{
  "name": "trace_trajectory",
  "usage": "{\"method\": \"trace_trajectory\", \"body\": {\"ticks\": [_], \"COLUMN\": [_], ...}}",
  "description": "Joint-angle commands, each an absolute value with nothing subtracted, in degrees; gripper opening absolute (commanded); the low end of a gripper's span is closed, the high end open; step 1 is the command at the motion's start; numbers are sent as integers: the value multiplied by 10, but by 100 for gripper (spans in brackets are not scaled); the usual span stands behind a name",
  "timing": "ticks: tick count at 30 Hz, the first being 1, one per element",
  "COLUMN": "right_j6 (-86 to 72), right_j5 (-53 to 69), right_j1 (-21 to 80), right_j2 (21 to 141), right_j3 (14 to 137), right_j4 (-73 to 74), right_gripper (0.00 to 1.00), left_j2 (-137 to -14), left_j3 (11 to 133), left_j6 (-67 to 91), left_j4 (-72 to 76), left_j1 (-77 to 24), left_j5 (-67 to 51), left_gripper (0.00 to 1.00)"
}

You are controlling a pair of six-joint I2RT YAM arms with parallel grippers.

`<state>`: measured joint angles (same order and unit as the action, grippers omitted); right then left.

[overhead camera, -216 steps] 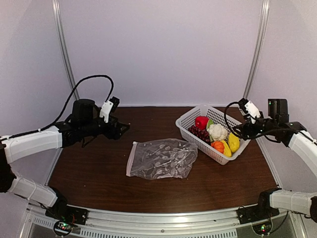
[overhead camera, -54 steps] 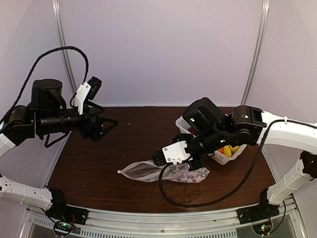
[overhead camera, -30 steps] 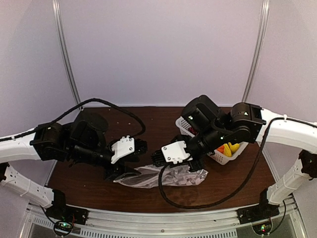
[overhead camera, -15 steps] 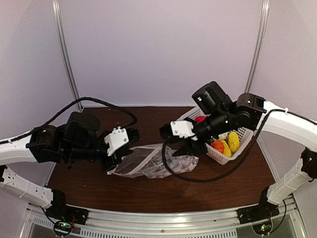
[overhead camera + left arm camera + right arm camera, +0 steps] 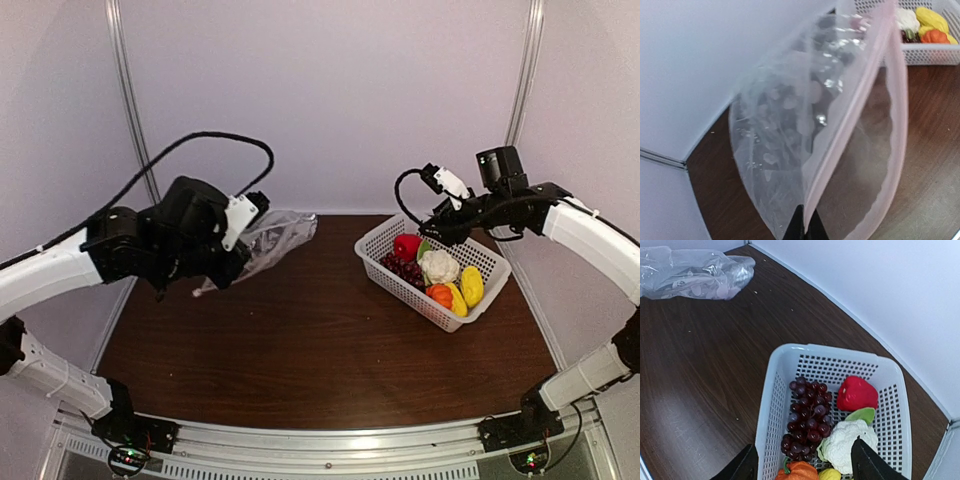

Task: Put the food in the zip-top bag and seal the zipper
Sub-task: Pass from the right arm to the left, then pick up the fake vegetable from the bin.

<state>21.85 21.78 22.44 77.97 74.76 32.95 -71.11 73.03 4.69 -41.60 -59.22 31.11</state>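
The cauliflower should next be grabbed by my right gripper across its white head (image 5: 440, 267) (image 5: 847, 445), so its green leaf end stays free to enter the bag's opening first.
The clear crinkly zip-top bag (image 5: 275, 236) hangs in the air at the back left, off the table. My left gripper (image 5: 805, 231) is shut on one lip of its mouth, on the pinkish zipper (image 5: 850, 115). The other lip bows away, so the mouth gapes. In the top view the left gripper (image 5: 222, 275) sits at the bag's lower end. My right gripper (image 5: 805, 465) is open and holds nothing, hovering over the food: grapes (image 5: 810, 412), red pepper (image 5: 856, 392), cauliflower (image 5: 847, 442) and an orange piece (image 5: 800, 471). Yellow pieces (image 5: 471, 286) lie beside them.
All the food lies in a white mesh basket (image 5: 385, 232) at the right of the dark wooden table (image 5: 320, 350). White walls close in behind and on both sides. The right arm (image 5: 560, 215) reaches in from the right, above the basket.
The right gripper let go of the bag, opened and swung back over the basket. The left gripper shut on the bag's mouth and lifted it up to the back left.
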Motion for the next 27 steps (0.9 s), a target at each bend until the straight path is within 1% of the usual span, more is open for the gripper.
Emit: {"method": "trace_trajectory", "body": {"ticks": [1,4,8,11,14,16,17,24,25,26,27], "right_j6": [185,191,190,191,198,196,194,186,184,183,184], "right_j5": [130,93,90,70,39,40,43,47,54,63,77], "right_j1": [194,189,180,175,164,149,140,131,130,130,129], "right_j2": [800,824,853,883,930,958,969,1044,1052,1060,1066], "right_j3": [724,718,720,739,765,775,777,817,821,825,827], "right_j4": [330,350,368,377,396,391,386,394,395,396,395], "right_gripper": [64,65,67,69,70,73,77,80,84,95,99], "left_j2": [-816,-867,-927,-942,-941,-935,-927,-862,-859,-857,-857], "left_j3": [682,692,712,701,674,675,671,638,637,638,638], "left_j6": [75,99,123,146,184,204,205,182,180,178,177], "left_j4": [-306,-242,-205,-177,-133,-130,-126,-117,-117,-119,-119], "left_j1": [-584,-561,-540,-513,-462,-437,-431,-429,-429,-429,-429], "left_j5": [152,78,7,-67,-151,-198,-205,-152,-150,-149,-148], "left_gripper": [0,0,0,0,0,0,0,0,0,0,0]}}
